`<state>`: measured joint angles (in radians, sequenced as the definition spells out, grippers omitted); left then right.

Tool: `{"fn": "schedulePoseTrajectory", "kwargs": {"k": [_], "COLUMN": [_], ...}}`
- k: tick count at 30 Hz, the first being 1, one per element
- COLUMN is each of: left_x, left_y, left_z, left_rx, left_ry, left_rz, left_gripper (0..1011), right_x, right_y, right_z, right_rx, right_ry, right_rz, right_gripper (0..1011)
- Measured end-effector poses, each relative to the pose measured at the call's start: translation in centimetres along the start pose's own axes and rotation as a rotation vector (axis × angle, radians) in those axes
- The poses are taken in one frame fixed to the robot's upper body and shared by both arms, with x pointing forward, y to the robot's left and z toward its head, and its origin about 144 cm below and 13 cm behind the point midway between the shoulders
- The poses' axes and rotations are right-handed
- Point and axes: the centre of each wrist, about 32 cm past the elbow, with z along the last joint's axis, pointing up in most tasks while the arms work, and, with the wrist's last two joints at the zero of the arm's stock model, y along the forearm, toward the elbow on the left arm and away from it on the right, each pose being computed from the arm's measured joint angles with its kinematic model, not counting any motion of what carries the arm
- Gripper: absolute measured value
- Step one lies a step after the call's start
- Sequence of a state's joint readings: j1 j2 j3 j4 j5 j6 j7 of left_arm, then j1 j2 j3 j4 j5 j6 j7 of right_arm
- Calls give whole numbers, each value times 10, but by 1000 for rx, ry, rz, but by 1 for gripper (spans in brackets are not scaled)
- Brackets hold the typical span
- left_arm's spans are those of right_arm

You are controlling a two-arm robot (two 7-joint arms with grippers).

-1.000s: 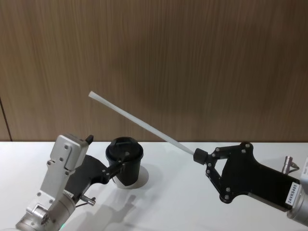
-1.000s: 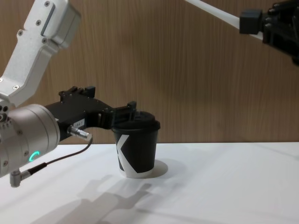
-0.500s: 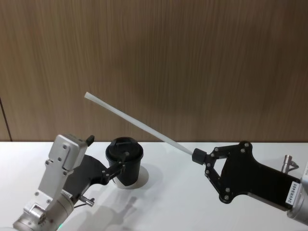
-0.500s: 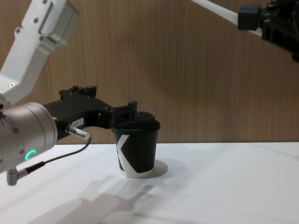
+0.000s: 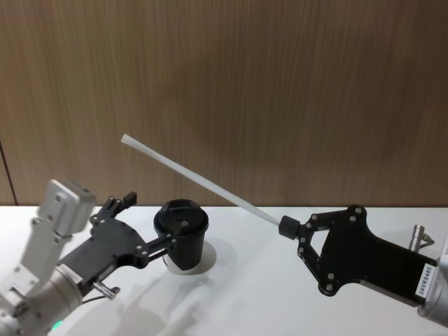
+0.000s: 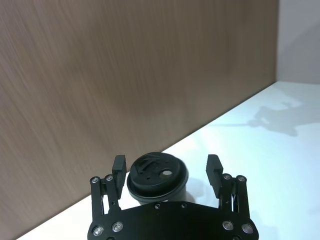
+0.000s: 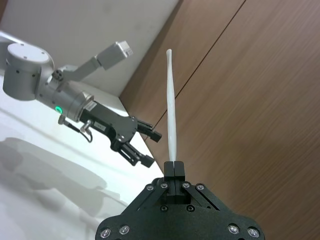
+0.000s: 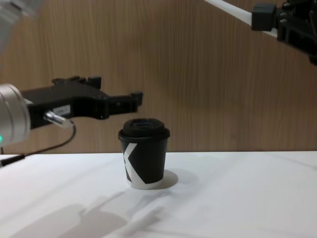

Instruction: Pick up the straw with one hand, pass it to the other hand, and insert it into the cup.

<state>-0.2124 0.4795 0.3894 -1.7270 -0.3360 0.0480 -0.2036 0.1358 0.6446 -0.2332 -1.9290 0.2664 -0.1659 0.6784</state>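
My left gripper grabs the straw near its middle [image 5: 199,180] next, since the long straw juts far out from the fingers on its lower end [image 5: 288,227].
The white straw [image 5: 199,182] slants up and to the left in the air, its lower end pinched in my right gripper [image 5: 288,227], which is shut on it at the right. The same straw [image 7: 171,110] rises straight from that gripper [image 7: 172,169] in the right wrist view, and the straw [image 8: 230,10] and gripper [image 8: 263,18] sit at the chest view's top right. The black cup [image 8: 144,158] with the white K stands on the table. My left gripper [image 8: 133,97] hovers open just above and left of its lid. The lid [image 6: 157,175] lies beyond the spread fingers [image 6: 119,165].
A white table [image 5: 245,294] runs across the front, with a brown wood-grain wall close behind it. The left arm's silver wrist and dark cable [image 8: 59,141] hang at the left. The straw's free tip [image 5: 124,138] points high over the left arm.
My left gripper has lifted from around the cup's lid to just above it, and the left arm has swung higher and leftward. The straw and right gripper shifted slightly left.
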Motion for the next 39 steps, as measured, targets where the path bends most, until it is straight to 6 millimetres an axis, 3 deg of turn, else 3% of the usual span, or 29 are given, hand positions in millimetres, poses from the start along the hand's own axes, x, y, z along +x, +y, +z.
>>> {"fn": "schedulePoseTrajectory", "kwargs": {"k": [19, 39], "left_x": [34, 46], "left_y": [35, 48], "left_z": [28, 30], "left_rx": [-47, -108], "left_ry": [170, 342], "left_rz": [-172, -349], "left_gripper": [1003, 1003], "right_x": [0, 0], "right_y": [0, 0], "right_z": [0, 0], "right_rx": [1, 1], "right_ry": [-2, -2], "right_rz": [1, 1], "right_gripper": [1, 2]}}
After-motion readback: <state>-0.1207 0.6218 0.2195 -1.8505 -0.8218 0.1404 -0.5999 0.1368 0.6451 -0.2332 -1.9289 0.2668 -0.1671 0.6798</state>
